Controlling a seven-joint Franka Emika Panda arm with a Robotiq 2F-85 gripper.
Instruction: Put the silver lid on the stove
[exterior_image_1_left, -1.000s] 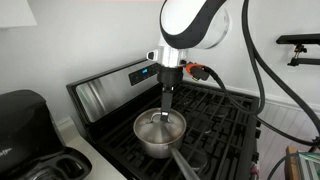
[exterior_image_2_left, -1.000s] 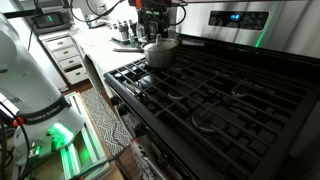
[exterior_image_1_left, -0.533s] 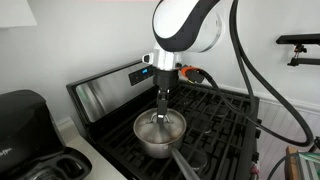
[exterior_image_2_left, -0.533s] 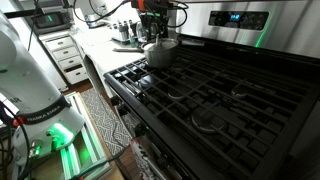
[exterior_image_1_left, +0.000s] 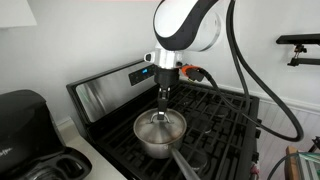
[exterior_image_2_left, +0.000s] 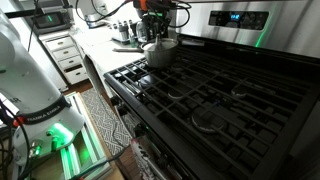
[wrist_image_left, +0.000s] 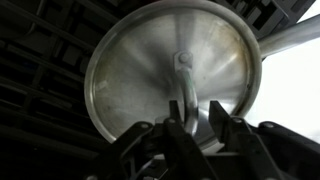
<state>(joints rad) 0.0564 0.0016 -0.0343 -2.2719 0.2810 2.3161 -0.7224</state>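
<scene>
My gripper should take hold of the silver lid from straight above by its handle strap (exterior_image_1_left: 162, 114), so the lid's bottom stays free to rest on the stove (exterior_image_1_left: 228, 112).
The silver lid (exterior_image_1_left: 158, 125) (exterior_image_2_left: 160, 44) lies on a steel saucepan (exterior_image_1_left: 155, 145) that stands on the stove (exterior_image_1_left: 228, 112) (exterior_image_2_left: 225, 95), at its back corner burner. In the wrist view the lid (wrist_image_left: 140, 70) fills the frame, and a thin handle strap (wrist_image_left: 184, 85) runs from its centre toward me. My gripper (exterior_image_1_left: 164, 106) (exterior_image_2_left: 157, 36) (wrist_image_left: 195, 125) hangs straight down over the lid's centre. Its two fingers flank the strap, drawn in close, with a sliver of light still showing on one side.
The saucepan's long handle (exterior_image_1_left: 186, 166) (wrist_image_left: 292, 32) points toward the stove's front. A black appliance (exterior_image_1_left: 25, 125) sits on the counter beside the stove. The raised back panel carries a blue display (exterior_image_2_left: 232, 16). Black grates (exterior_image_2_left: 200, 110) cover the other burners. White drawers (exterior_image_2_left: 66, 55) stand beyond the counter.
The jaws have drawn in from wide open to close around the lid's handle strap. The arm's upper part shifted slightly sideways early on. The lid and saucepan have not moved.
</scene>
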